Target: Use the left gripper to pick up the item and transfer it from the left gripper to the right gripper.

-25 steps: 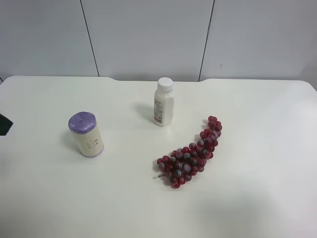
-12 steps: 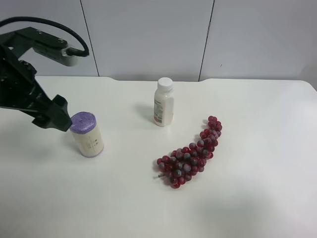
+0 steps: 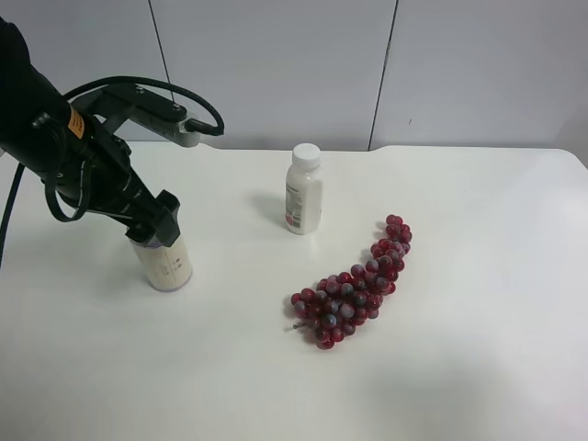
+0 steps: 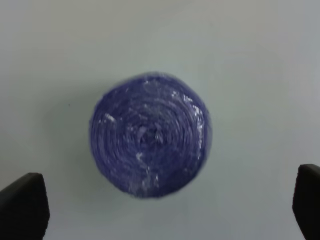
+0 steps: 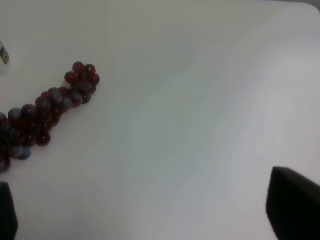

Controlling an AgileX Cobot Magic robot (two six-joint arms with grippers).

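My left gripper grabs the purple upper end next, leaving the cream-wrapped roll's lower body (image 3: 169, 273) free for my right gripper.
The item is a cream-wrapped roll (image 3: 166, 265) with a purple upper end, standing upright at the left of the white table (image 3: 478, 303). My left gripper (image 3: 155, 230) hangs right above it and hides the upper end in the exterior high view. In the left wrist view the purple upper end (image 4: 149, 135) fills the middle, seen from straight above. The left gripper (image 4: 165, 207) is open, its fingertips (image 4: 22, 205) wide to either side and apart from the upper end. My right gripper (image 5: 150, 212) is open and empty over bare table; it is out of the exterior high view.
A slim white bottle (image 3: 304, 190) stands at the back middle. A bunch of red grapes (image 3: 354, 285) lies to its right and nearer; it also shows in the right wrist view (image 5: 45, 110). A grey panelled wall runs behind the table.
The left arm has come in from the left edge of the exterior high view and moved right, over the roll, now covering its upper end. The roll, bottle and grapes have not moved.
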